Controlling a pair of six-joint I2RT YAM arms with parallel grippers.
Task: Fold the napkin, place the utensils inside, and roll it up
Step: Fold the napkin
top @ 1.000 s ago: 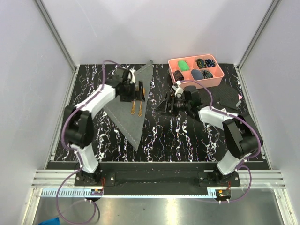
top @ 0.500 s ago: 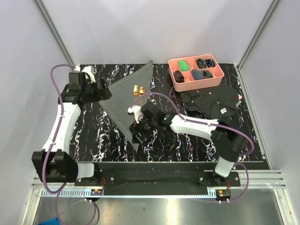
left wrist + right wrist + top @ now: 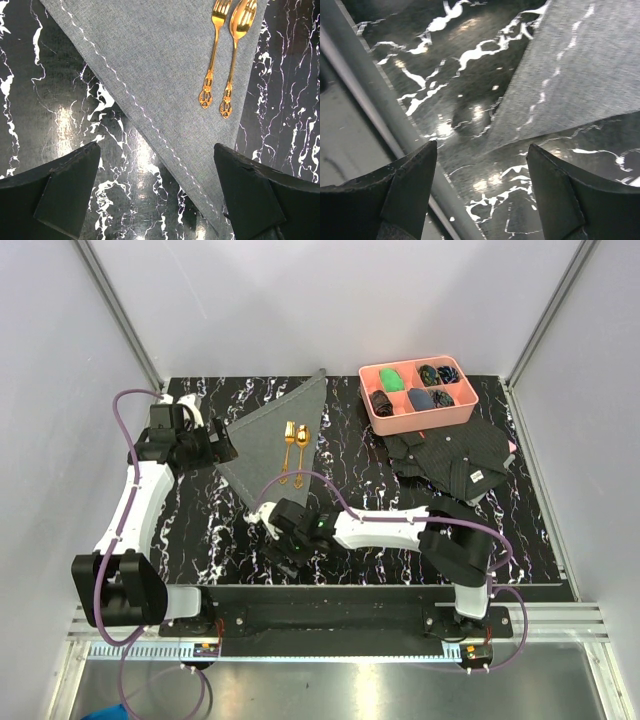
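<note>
Next, my right gripper will grab the grey napkin [image 3: 270, 445] by its near tip. Then my right gripper will fold that tip over the gold fork and spoon.
The grey napkin [image 3: 270, 445] lies folded into a triangle on the black marble table, with one tip pointing to the near edge. The gold fork [image 3: 287, 452] and gold spoon [image 3: 301, 448] lie side by side on it near its right edge. My left gripper [image 3: 220, 448] is open and empty at the napkin's left corner. In the left wrist view the napkin [image 3: 160, 75], fork [image 3: 215, 55] and spoon [image 3: 235, 55] lie ahead of the open gripper [image 3: 155, 200]. My right gripper [image 3: 283, 543] is open and empty by the napkin's near tip [image 3: 580, 75].
A pink tray [image 3: 466, 405] with small dark and green items stands at the back right. A black patterned cloth [image 3: 455, 455] with a white tag lies in front of it. The table's near edge rail [image 3: 365, 115] runs close to the right gripper [image 3: 485, 200].
My left gripper moved off the utensils to the napkin's left corner. My right arm swung from mid-table across to the napkin's near tip. Fork and spoon now show fully.
</note>
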